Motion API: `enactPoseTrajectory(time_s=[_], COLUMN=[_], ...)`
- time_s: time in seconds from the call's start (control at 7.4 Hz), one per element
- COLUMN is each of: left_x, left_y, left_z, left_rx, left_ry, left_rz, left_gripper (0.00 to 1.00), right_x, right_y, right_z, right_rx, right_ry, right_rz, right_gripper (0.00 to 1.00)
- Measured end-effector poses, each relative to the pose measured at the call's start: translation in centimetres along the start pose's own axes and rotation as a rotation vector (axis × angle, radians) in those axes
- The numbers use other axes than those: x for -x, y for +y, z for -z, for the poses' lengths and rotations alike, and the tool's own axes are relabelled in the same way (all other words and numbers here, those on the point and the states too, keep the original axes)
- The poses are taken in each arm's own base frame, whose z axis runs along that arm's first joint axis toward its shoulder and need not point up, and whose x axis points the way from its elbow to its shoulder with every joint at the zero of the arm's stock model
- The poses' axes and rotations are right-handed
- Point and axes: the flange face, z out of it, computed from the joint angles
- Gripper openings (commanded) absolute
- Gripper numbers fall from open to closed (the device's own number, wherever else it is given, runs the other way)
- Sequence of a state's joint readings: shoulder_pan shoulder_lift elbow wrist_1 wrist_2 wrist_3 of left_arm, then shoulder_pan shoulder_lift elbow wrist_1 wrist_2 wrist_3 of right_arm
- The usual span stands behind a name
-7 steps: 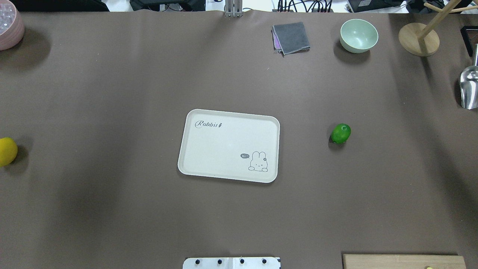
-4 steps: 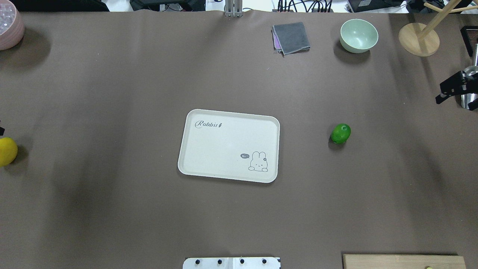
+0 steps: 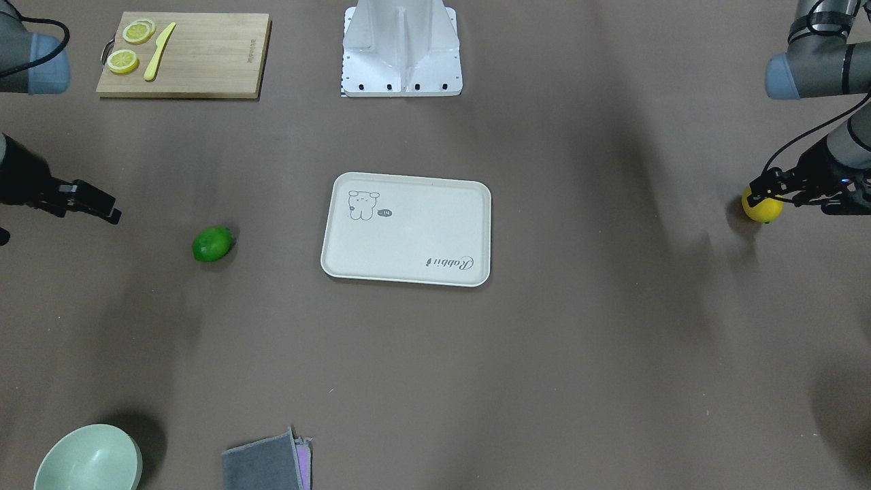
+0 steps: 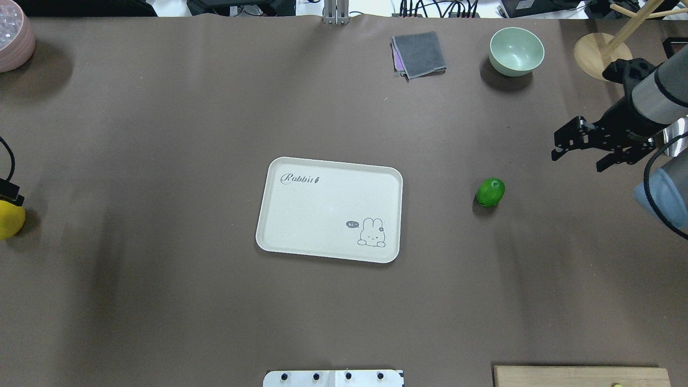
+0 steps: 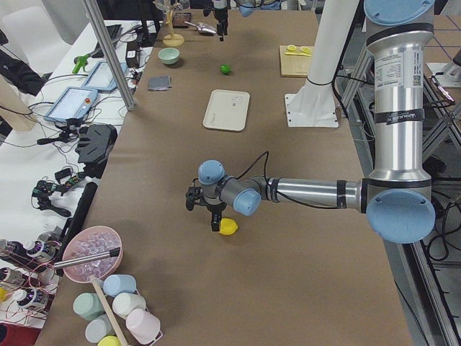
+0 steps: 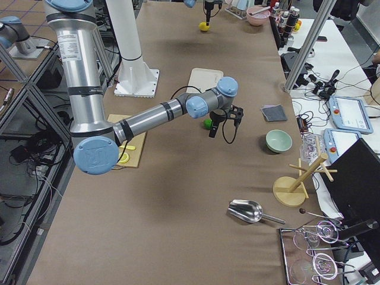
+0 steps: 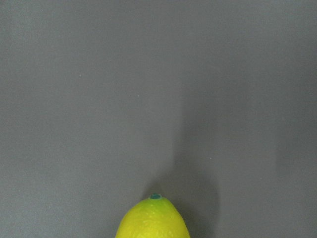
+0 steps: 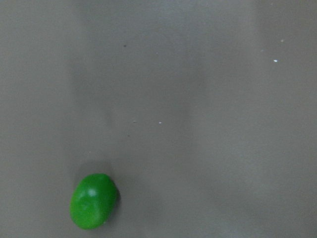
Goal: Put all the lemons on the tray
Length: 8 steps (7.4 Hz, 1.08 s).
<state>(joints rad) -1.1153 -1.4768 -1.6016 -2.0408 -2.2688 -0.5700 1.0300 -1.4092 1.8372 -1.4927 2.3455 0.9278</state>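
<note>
My left gripper is to place the yellow lemon on the tray (image 3: pixel 405 229), so next it should grab the lemon around its rounded middle (image 3: pixel 761 208).
The cream tray (image 4: pixel 322 215) lies at the table's middle with nothing on it. The green lemon (image 4: pixel 490 192) lies on the table to its right and also shows in the right wrist view (image 8: pixel 94 201). My right gripper (image 4: pixel 580 159) is open and empty, up and to the right of the green lemon. The yellow lemon (image 4: pixel 9 219) lies at the far left edge and also shows low in the left wrist view (image 7: pixel 153 218). My left gripper (image 3: pixel 782 194) is open, hovering right by the yellow lemon (image 3: pixel 762 209).
A wooden cutting board (image 3: pixel 184 54) with lemon slices and a yellow knife sits near the robot's base. A green bowl (image 4: pixel 516 51), grey cloth (image 4: pixel 419 54) and wooden stand (image 4: pixel 602 56) stand at the far right; a pink bowl (image 4: pixel 13 37) at the far left.
My right arm has come in from the right edge toward the green lemon. My left gripper has edged in over the yellow lemon. Lemons and tray have not moved.
</note>
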Motion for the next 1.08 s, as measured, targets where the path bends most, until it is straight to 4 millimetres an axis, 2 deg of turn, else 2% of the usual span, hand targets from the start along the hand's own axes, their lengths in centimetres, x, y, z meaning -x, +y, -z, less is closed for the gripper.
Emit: enactPoseTrajectory(time_s=[0.14, 0.27, 0.41, 0.68, 0.95, 1.08], left_x=[0.4, 1.1, 1.6, 1.9, 1.2, -0.1], left_y=[0.2, 0.6, 1.0, 1.4, 0.9, -0.1], left_z=[-0.4, -0.9, -1.3, -1.5, -1.4, -1.0], left_rx=[-0.005, -0.013, -0.022, -0.034, -0.028, -0.005], left_ry=[0.002, 0.007, 0.013, 0.023, 0.033, 0.047], left_rz=[-0.006, -0.009, -0.002, 0.015, 0.012, 0.019], left_gripper=[0.75, 0.43, 0.00, 0.00, 0.00, 0.00], right_x=[2.7, 5.1, 7.1, 9.2, 9.3, 9.0], right_y=[0.8, 1.5, 2.2, 3.0, 2.3, 1.9], right_z=[-1.3, -2.5, -3.9, -6.1, -7.9, -8.7], right_rx=[-0.012, -0.023, -0.034, -0.048, -0.053, -0.052], right_ry=[0.006, 0.015, 0.031, 0.060, 0.060, 0.060], right_rz=[0.017, 0.044, 0.073, 0.105, 0.115, 0.114], right_gripper=[1.00, 1.00, 1.00, 1.00, 1.00, 1.00])
